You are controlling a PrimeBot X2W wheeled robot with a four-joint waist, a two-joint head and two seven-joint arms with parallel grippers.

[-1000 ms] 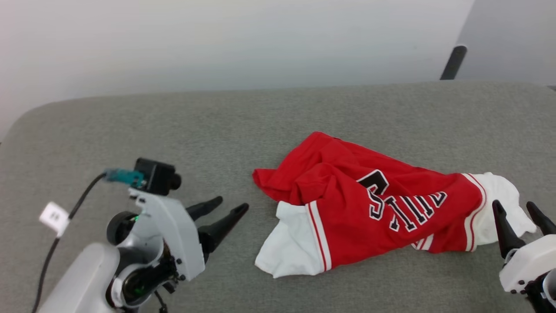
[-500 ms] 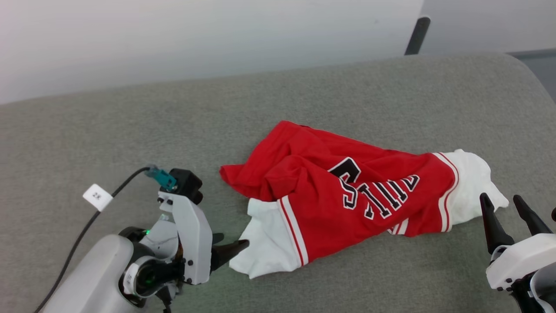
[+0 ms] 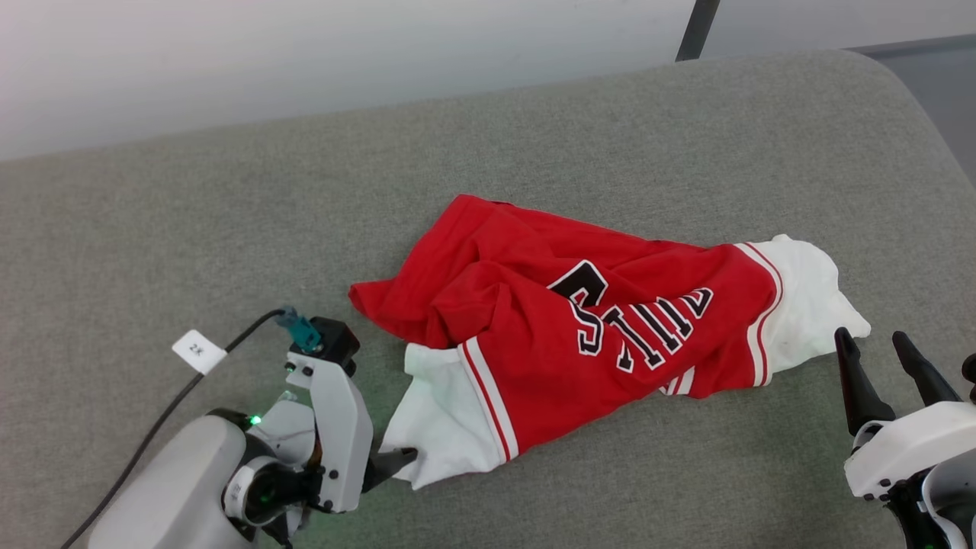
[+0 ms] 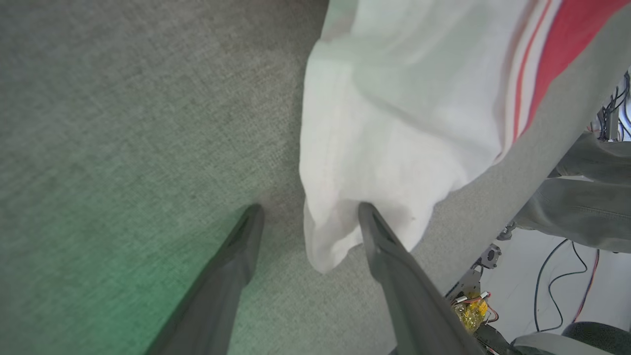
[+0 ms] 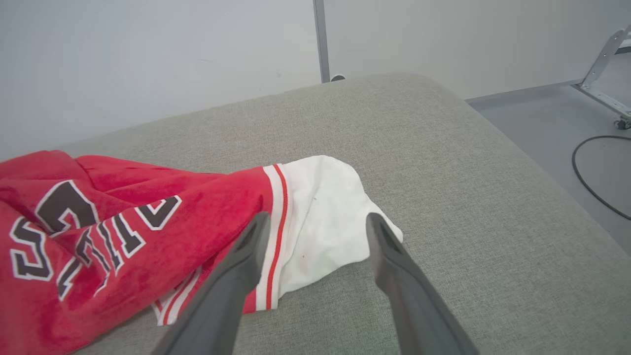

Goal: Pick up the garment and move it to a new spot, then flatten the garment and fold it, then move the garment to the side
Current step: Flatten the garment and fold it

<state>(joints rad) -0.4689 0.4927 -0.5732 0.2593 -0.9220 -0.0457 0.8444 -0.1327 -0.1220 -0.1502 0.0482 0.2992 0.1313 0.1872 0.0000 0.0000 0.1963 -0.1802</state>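
The garment will next be pinched by my left gripper at the hem tip of its white sleeve [image 3: 391, 447], which narrows to a fold while the sleeve's body [image 3: 444, 407] spreads out slack.
The garment [image 3: 579, 343], a red jersey tee with white sleeves and black white-outlined letters, lies crumpled in the middle of the grey cushioned surface [image 3: 229, 213]. My left gripper [image 3: 393, 461] is low at its near-left white sleeve [image 3: 442, 412]. It is open, and the left wrist view has the sleeve's corner [image 4: 345, 231] lying between the two fingers of the left gripper [image 4: 309, 211], one fingertip [image 4: 367, 217] over the cloth. My right gripper [image 3: 869, 339] stands open just short of the right white sleeve [image 3: 801, 305]. That sleeve [image 5: 320, 207] lies ahead of the right gripper [image 5: 316, 217] in its own wrist view.
A pale wall and a dark pole [image 3: 690, 30] stand behind the surface. The surface's rounded right edge [image 5: 517, 162] drops to a grey floor with a black cable [image 5: 591, 187]. A tagged cable [image 3: 198, 351] trails from my left wrist.
The head camera has turned, shifting the whole picture. My left gripper has dropped and moved right, from well clear of the garment to the white sleeve's corner. The right gripper has drawn back a little from the right sleeve.
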